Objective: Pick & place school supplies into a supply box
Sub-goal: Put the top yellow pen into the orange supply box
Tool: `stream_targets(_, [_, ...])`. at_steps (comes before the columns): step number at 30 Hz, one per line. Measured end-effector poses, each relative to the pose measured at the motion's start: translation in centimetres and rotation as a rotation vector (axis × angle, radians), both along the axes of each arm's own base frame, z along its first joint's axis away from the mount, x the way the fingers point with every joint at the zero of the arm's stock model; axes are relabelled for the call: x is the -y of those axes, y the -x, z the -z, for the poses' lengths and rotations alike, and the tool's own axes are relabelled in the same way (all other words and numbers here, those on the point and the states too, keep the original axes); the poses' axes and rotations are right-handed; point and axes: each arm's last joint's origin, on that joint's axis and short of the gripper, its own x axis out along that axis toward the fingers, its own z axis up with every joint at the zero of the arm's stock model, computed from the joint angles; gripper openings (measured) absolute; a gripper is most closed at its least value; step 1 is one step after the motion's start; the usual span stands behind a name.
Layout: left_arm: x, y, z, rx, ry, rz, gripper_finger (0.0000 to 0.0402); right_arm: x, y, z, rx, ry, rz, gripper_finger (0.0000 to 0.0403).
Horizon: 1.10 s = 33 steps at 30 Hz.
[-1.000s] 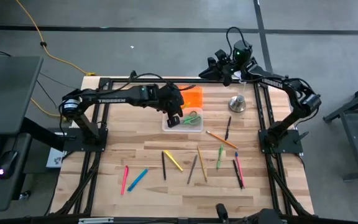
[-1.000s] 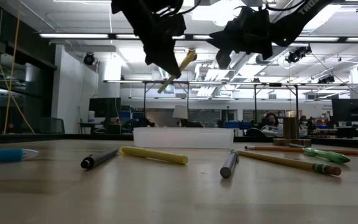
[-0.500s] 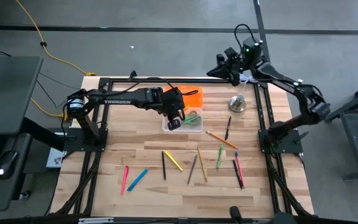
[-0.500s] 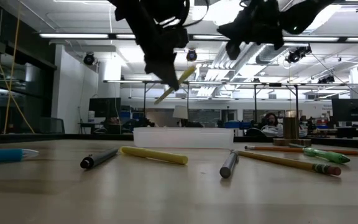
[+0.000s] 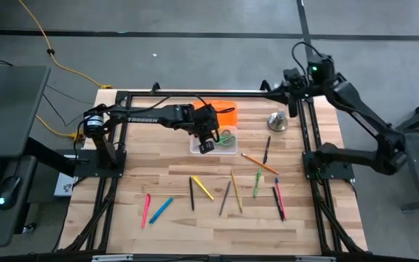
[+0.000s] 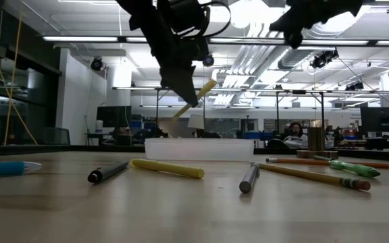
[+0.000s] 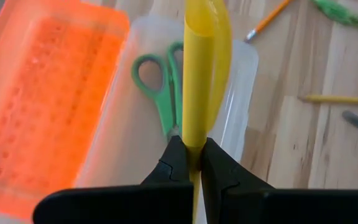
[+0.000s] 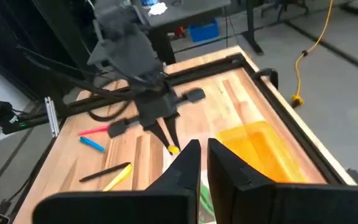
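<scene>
My left gripper holds the yellow marker above the box in the left wrist view. It needs to keep holding the marker until the marker is lower.
My left gripper [image 5: 206,143] hangs over the clear supply box [image 5: 214,143] and is shut on a yellow marker [image 7: 201,74]. Green-handled scissors [image 7: 160,93] lie flat inside the box. The other school supplies lie flat on the wood nearer the front: a pink pen [image 5: 145,209], a blue marker [image 5: 161,209], a black pen [image 5: 192,193], a yellow marker [image 5: 203,187], pencils [image 5: 236,191] and a green marker [image 5: 257,183]. My right gripper [image 5: 269,89] is shut on nothing, high over the far edge near the bell. My left gripper pinches the yellow marker's barrel [image 7: 193,140] between its two fingertips. The fingers slant down from the table's left side. The marker runs on ahead of the fingers, tilted, one end [image 6: 206,86] higher. It hangs clear above the supply box [image 6: 199,148].
A bright orange rectangular piece [image 5: 224,113] lies right behind the box. A silver bell [image 5: 276,121] stands at the far right. An orange pencil [image 5: 259,163] and a black pen [image 5: 267,149] lie to the right of the box. A black frame [image 5: 195,93] borders the table.
My right gripper has swung up and away from the box, toward the table's far right corner, turning as it went. My left gripper has sunk a little toward the box with the yellow marker still tilted in its fingers.
</scene>
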Motion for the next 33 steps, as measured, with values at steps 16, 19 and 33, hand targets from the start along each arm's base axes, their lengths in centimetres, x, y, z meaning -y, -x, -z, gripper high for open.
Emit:
stream_targets(16, [-0.2,-1.0,3.2,-0.089,0.009,0.006,0.0031,-5.0,4.0,1.0,0.023,0.039,0.117,0.0007])
stream_targets(19, [-0.3,-1.1,3.5,-0.107,0.004,0.02,0.0032,-5.3,4.3,1.9,0.043,0.032,0.125,0.0007])
stream_targets(33, [-0.8,-1.1,3.8,-0.131,-0.078,0.063,0.0031,-5.6,4.4,7.5,0.175,-0.084,0.157,0.0003])
